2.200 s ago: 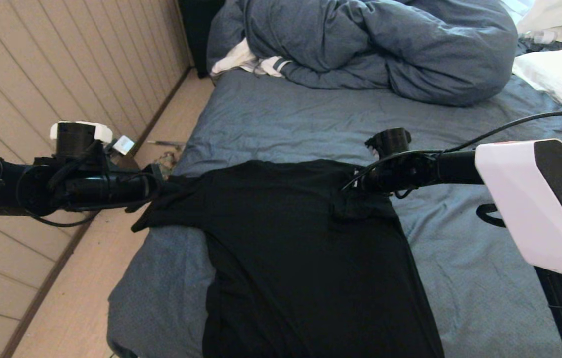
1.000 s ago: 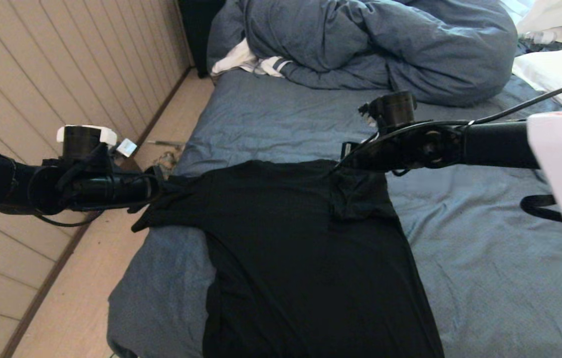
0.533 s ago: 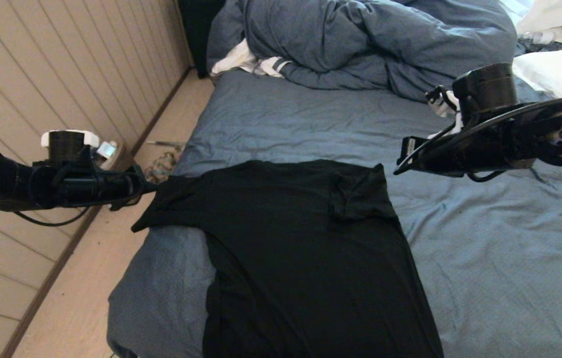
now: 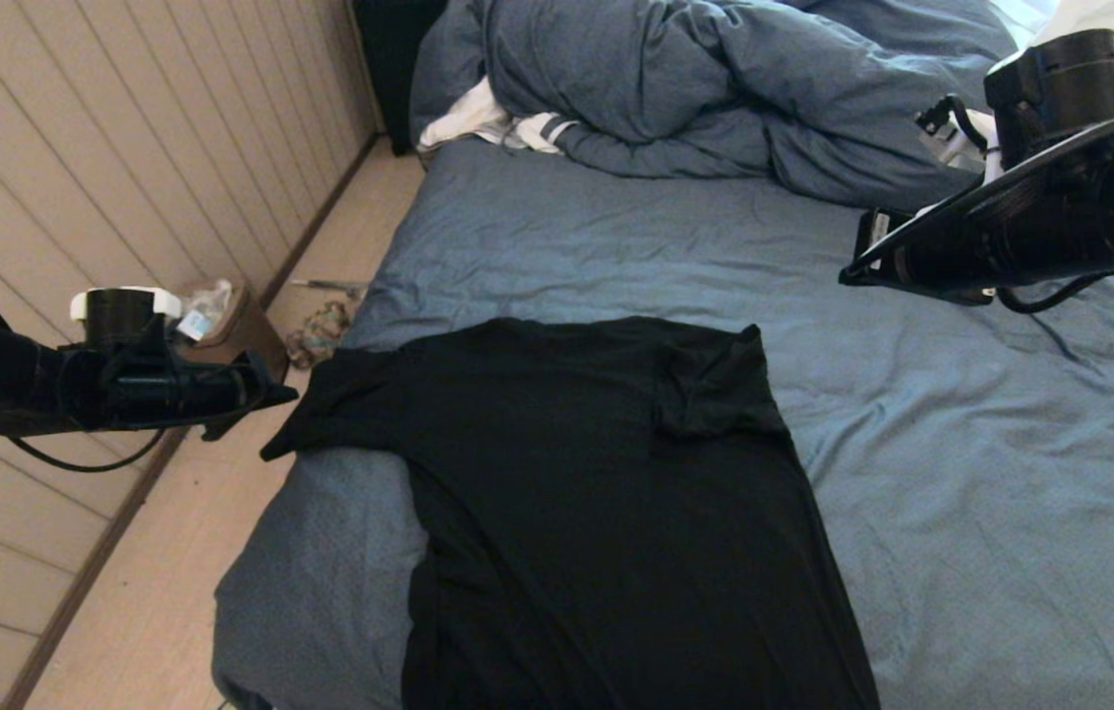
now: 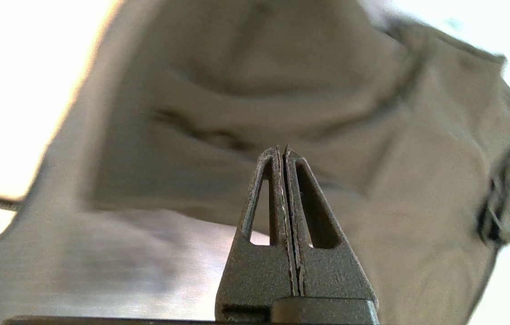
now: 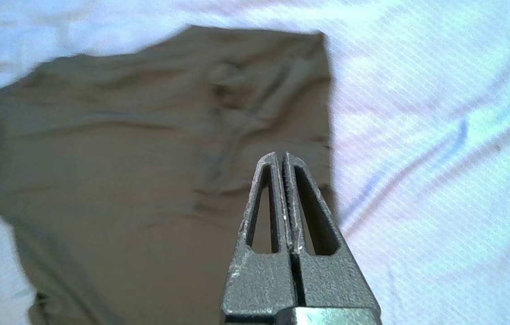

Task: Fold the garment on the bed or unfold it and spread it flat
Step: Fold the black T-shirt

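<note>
My left gripper should grab the sleeve's hem (image 4: 298, 413) next, because it hangs free past the edge of the mattress and the shirt's body (image 4: 553, 450) lies flat on the bed.
The garment (image 4: 596, 493), a plain black T-shirt, lies spread on the bed (image 4: 961, 513), its hem end running off the near edge. Its left sleeve (image 4: 340, 404) hangs over the bed's left side; the right sleeve (image 4: 710, 390) is folded in on the body. My left gripper (image 4: 283, 394) hovers shut and empty just left of that sleeve, off the bed's edge. My right gripper (image 4: 853, 274) is raised over the sheet, right of the shirt and apart from it, shut and empty. The left wrist view shows the gripper (image 5: 282, 151) before the garment (image 5: 246, 117); the right wrist view shows the gripper (image 6: 280, 155) over the garment (image 6: 146, 158).
A bunched blue-grey duvet (image 4: 715, 89) fills the bed's far end, with a white striped cloth (image 4: 498, 123) tucked beside it and a white pillow (image 4: 1099, 138) behind my right arm. A panelled wall (image 4: 74, 148) and a strip of floor (image 4: 153, 592) run along the left.
Both grippers drew back, still shut: the left slid out leftwards off the sleeve, the right rose and swung right and away over the sheet. The shirt stays put.
</note>
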{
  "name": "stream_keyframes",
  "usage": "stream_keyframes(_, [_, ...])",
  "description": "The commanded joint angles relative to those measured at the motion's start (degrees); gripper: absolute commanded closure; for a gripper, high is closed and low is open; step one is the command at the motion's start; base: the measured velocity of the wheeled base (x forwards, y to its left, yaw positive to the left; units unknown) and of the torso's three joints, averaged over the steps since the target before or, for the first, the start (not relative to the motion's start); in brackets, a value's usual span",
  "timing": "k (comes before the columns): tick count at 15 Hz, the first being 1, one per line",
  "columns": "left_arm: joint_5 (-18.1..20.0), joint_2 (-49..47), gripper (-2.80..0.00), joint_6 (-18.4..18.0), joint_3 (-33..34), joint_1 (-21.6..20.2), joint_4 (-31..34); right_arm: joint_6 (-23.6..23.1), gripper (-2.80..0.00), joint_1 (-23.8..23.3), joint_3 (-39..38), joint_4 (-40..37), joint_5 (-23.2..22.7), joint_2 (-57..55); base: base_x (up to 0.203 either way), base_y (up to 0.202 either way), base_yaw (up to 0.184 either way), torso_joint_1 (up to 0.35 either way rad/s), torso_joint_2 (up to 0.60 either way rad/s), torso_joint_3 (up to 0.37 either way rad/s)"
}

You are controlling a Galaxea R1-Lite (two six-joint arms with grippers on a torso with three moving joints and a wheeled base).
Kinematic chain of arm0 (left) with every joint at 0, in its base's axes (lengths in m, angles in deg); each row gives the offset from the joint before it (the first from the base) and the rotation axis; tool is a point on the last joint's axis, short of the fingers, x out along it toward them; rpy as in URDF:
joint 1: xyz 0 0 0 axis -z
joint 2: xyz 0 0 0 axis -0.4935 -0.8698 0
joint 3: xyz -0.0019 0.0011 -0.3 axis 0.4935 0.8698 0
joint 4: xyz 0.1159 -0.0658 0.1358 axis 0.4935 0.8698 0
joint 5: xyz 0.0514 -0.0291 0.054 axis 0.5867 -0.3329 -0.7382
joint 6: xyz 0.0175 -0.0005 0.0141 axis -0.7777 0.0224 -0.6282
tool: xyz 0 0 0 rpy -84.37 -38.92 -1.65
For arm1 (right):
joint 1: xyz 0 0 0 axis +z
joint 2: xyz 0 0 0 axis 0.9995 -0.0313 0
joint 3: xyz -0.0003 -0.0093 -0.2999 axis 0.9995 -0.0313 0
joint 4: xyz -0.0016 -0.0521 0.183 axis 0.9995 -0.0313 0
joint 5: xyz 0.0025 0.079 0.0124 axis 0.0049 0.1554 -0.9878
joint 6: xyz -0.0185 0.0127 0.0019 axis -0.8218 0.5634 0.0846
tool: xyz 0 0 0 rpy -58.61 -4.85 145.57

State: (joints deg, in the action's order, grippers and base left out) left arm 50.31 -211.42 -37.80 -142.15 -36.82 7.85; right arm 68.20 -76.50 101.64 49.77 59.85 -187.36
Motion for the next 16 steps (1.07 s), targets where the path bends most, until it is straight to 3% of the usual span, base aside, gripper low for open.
stream_keyframes(1, [0.3,-2.6,0.00,0.3,-2.0,-1.7,0.1,0.0,0.00,0.1,1.9,-1.0,0.0,-0.3,0.000,0.000,0.000,0.000,0.00,0.000])
stream_keyframes(6, [-0.5,-5.2,0.00,0.6,-5.6,-3.4,2.1,0.0,0.00,0.2,2.7,-1.4,0.0,-1.2,0.000,0.000,0.000,0.000,0.00,0.000])
stream_keyframes(7, [-0.8,-5.2,-2.80,0.6,-5.6,-3.4,2.2,-0.1,0.00,0.1,3.0,-1.4,0.0,-1.3,0.000,0.000,0.000,0.000,0.00,0.000])
stream_keyframes(16, [-3.6,-9.5,-2.80,0.6,-6.8,-3.5,2.2,-0.3,0.00,0.3,5.4,-1.3,-0.2,-3.4,0.000,0.000,0.000,0.000,0.00,0.000])
